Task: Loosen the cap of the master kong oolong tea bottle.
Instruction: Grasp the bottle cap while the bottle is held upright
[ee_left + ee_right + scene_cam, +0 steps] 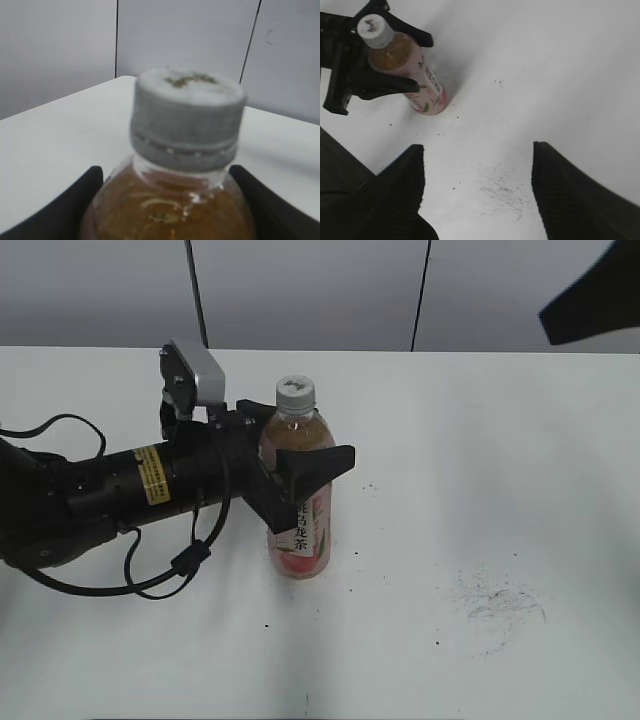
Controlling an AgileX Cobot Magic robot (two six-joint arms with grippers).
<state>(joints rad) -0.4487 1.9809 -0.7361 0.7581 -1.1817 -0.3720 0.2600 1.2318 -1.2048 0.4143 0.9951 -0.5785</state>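
My right gripper will next grab the master kong oolong tea bottle (298, 540) by its ribbed grey-white cap (295, 392) to loosen it.
The master kong oolong tea bottle (302, 530) stands upright on the white table, amber tea inside, pink-white label with a peach picture. Its grey-white ribbed cap (295, 392) is on the neck; it fills the left wrist view (187, 117) and shows in the right wrist view (375, 31). My left gripper (295, 470) is shut on the bottle's body below the shoulder, one black finger on each side (165, 200). My right gripper (477, 165) is open and empty, high above the table to the bottle's right; only a dark part of it shows at the exterior view's top right (590, 305).
The white table (480, 460) has a patch of dark scuff marks (500, 605) at the right front, also under my right gripper (500, 187). A grey panelled wall (320, 290) stands behind the table. The left arm and its cables (110, 490) lie along the left.
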